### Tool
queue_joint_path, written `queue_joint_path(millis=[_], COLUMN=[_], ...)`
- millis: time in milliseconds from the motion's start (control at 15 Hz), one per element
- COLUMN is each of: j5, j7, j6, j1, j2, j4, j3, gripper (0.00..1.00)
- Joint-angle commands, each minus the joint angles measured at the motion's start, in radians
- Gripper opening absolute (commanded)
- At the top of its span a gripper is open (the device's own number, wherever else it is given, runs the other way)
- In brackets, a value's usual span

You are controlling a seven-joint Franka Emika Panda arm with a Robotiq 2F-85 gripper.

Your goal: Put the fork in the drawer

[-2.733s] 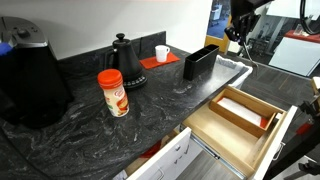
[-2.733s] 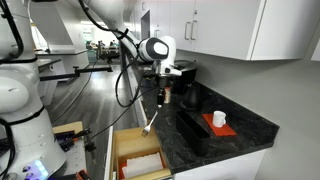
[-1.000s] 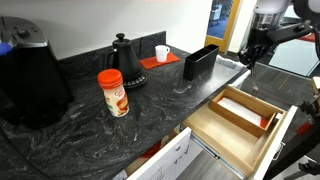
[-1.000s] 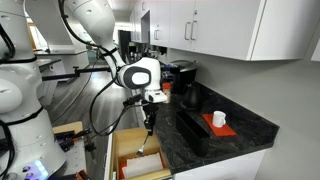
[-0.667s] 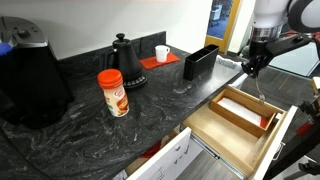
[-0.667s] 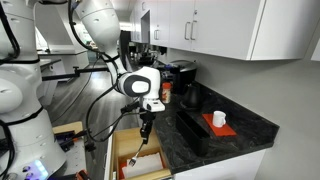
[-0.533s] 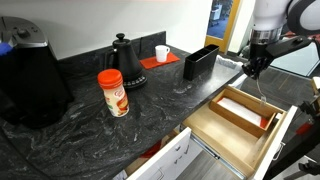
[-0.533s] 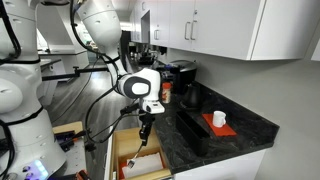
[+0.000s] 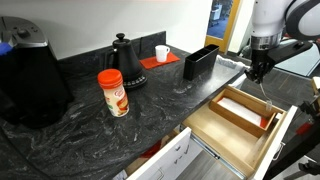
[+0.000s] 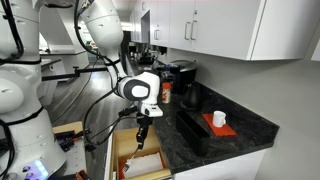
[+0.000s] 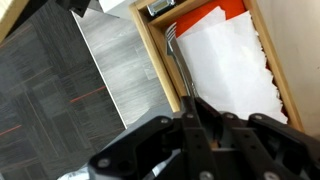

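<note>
The fork's teeth hang inside the drawer's wooden side, beside the white paper, and the fork would land inside, so it is time to open my gripper now.
The drawer stands pulled out of the counter front, a light-wood box with a white front panel and a wooden inner divider; it also shows in the other exterior view as the drawer. My gripper hangs over its far end, shut on the handle of the fork, which points down into the box. Seen from the side, the gripper holds the fork just above the drawer. In the wrist view the fork runs from my gripper along the drawer's wooden side, tines beside white paper.
White paper and an orange item lie in the drawer. On the dark stone counter stand a black rectangular holder, a black kettle, a white cup on a red mat, an orange-lidded canister and a large black appliance.
The gripper has come down and toward the drawer with the fork in it; the fork's tip now reaches lower into the box. The jaws stayed shut.
</note>
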Motion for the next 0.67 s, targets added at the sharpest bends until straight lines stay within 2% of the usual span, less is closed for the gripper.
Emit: queue_joint_path(millis=[0,600], j5=[-0.011,-0.012], j7=[-0.019,-0.005], j6=[-0.055,-0.097], j1=[0.029,0.027], j2=[-0.002,-0.039], j4=[0.012,0.004], j3=[-0.018,-0.032], gripper=[0.33,0.90])
